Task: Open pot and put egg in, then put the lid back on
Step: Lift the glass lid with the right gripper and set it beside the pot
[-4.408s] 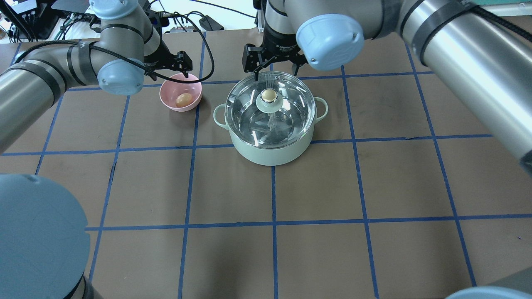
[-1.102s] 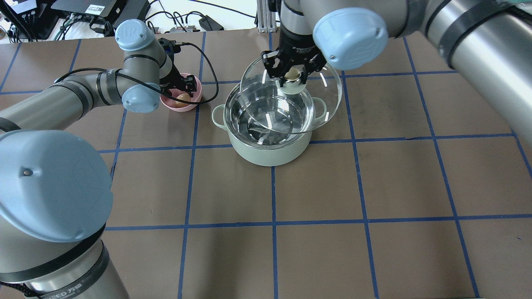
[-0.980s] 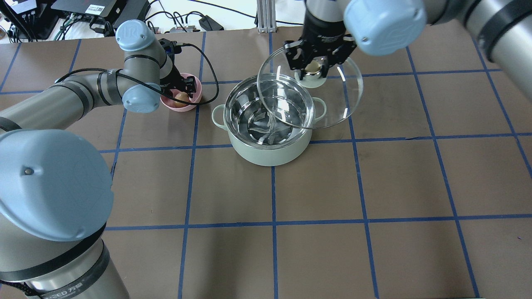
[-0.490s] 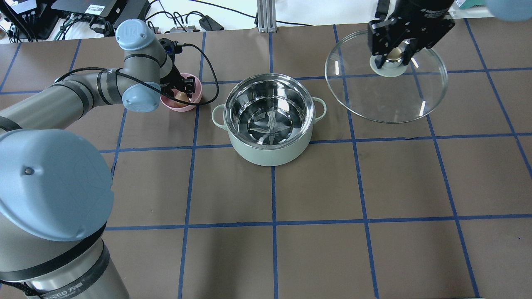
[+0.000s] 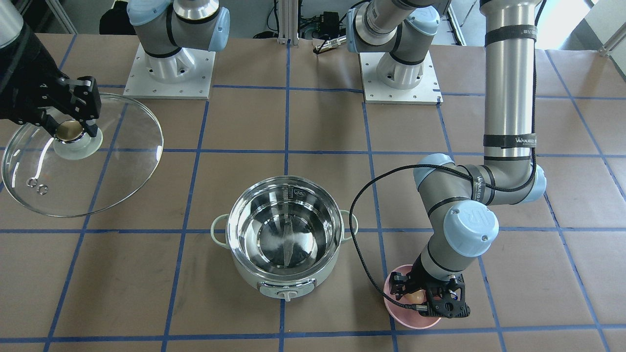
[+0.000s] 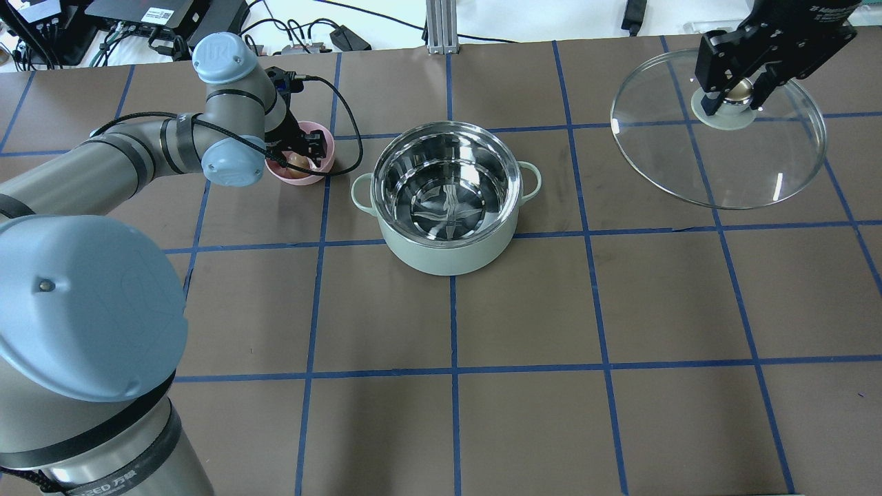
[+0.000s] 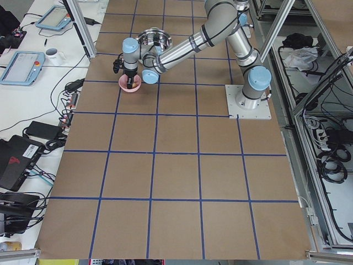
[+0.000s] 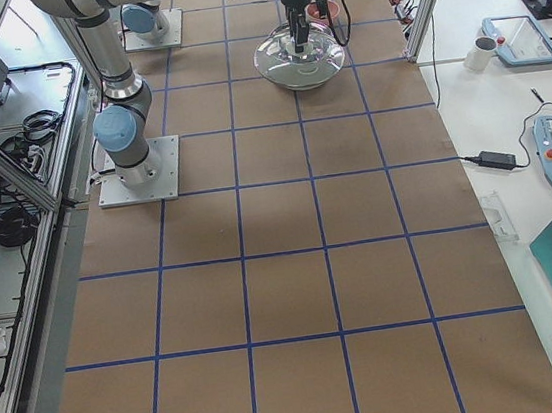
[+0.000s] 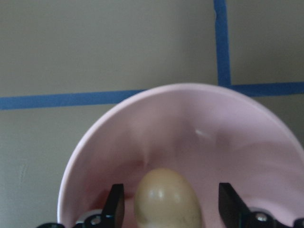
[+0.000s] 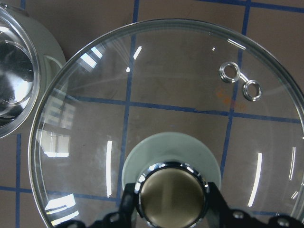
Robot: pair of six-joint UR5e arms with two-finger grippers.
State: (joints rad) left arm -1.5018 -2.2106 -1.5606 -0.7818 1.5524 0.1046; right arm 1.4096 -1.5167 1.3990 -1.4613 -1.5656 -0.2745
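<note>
I will next grab the light brown egg by its rounded sides with my left gripper, and then I will put it into the open pot.
The mint-green pot stands open mid-table, its steel inside empty; it also shows in the front view. My right gripper is shut on the beige knob of the glass lid and holds it far to the pot's right, level, clear of the pot. The lid also shows in the front view. My left gripper is open, down inside the pink bowl, one finger on each side of the light brown egg, with gaps on both sides. The egg lies in the bowl.
The pink bowl sits just left of the pot, near its loop handle. A black cable loops from the left wrist above the bowl. The brown table surface has a blue tape grid.
My right gripper has lifted the lid off the pot and carried it far right. My left gripper has come down into the pink bowl, astride the egg.
</note>
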